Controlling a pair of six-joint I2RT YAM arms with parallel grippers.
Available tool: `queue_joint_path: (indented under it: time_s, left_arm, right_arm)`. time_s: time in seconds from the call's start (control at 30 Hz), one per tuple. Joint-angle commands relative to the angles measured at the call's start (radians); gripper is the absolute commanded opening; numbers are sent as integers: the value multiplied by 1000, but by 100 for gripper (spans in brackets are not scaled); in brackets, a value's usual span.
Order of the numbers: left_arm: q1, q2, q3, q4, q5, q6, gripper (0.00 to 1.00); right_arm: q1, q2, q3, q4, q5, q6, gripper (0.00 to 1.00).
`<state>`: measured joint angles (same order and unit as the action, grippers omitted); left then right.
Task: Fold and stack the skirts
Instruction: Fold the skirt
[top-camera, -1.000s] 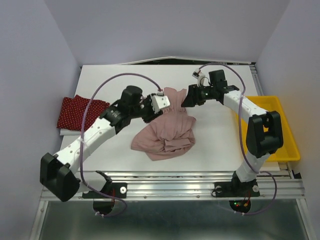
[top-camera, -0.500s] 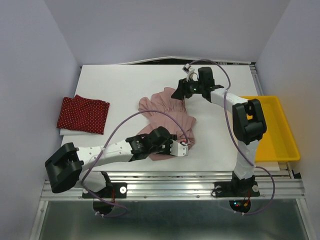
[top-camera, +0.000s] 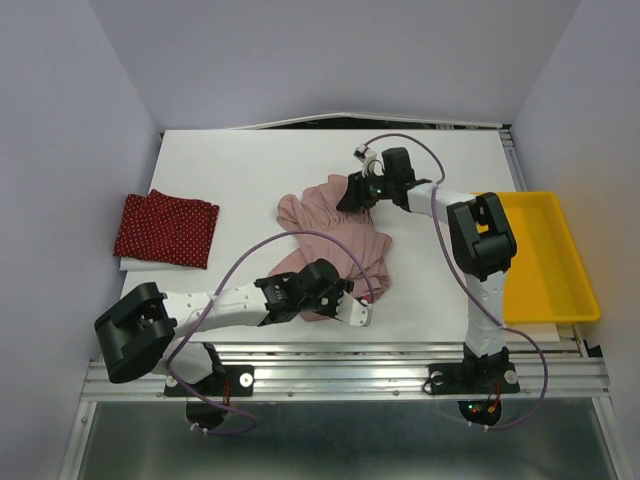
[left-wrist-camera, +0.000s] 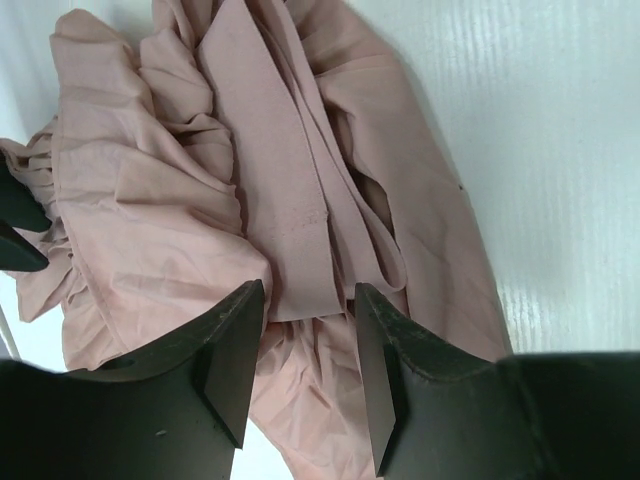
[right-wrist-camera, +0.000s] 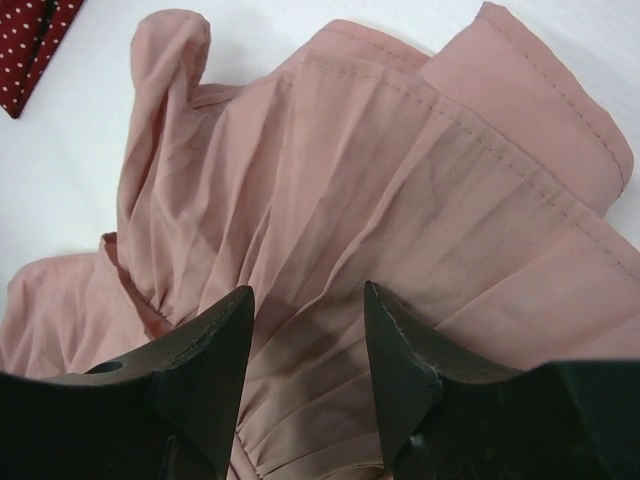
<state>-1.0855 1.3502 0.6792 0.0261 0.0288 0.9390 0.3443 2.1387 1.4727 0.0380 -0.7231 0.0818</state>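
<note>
I need to straighten the pink skirt (left-wrist-camera: 280, 180) for folding, so next I should grab it with my left gripper by the end of its flat band (left-wrist-camera: 308, 301).
The dusty pink skirt (top-camera: 335, 235) lies crumpled on the middle of the white table. The dark red polka-dot skirt (top-camera: 165, 228) lies folded at the left edge. My left gripper (top-camera: 355, 308) is low at the pink skirt's near edge. In the left wrist view it (left-wrist-camera: 308, 315) is open, with folds and a flat band of the pink skirt (left-wrist-camera: 280, 180) between and beyond the fingers. My right gripper (top-camera: 350, 195) is at the skirt's far edge. In the right wrist view it (right-wrist-camera: 307, 305) is open over the pleated pink cloth (right-wrist-camera: 400, 180). A corner of the red skirt (right-wrist-camera: 30, 35) shows there.
A yellow plastic tray (top-camera: 575, 290) stands at the right edge of the table. The left arm lies low along the table's near edge, and its cable (top-camera: 300, 240) loops over the pink skirt. Grey walls close in on both sides.
The left arm swung from the skirt's far left side down to its near edge. The right gripper moved left along the far edge. The pink skirt lay still.
</note>
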Motion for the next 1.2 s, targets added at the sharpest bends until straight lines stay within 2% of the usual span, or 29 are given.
queue_joint_path:
  time_s: [0.0,0.33,0.63,0.77,0.87,1.03,1.07,1.13,1.17]
  left_arm:
    - [-5,-56,-10,-25,68,35,53]
    - [-5,39,5,-63,89,58,53]
    - [-4,105,22,8,48,47,53]
    - [2,89,23,51,25,34,49]
    - [12,70,34,52,23,18,39]
    - [29,38,46,38,33,12,15]
    - [32,30,48,31,36,12,7]
    - [33,21,52,21,48,11,0]
    - [33,6,56,3,57,9,0]
  right_arm:
    - [16,21,-5,42,21,-20,53]
    - [16,26,-9,30,34,-28,53]
    - [16,30,-6,-3,37,-59,50]
    - [16,30,-8,-16,39,-70,47]
    - [16,29,-15,-20,39,-70,45]
    - [16,27,-41,-26,39,-111,41]
    - [16,27,-43,-30,39,-114,40]
    - [25,29,-49,-35,39,-123,39]
    - [25,27,-51,-35,36,-129,37]
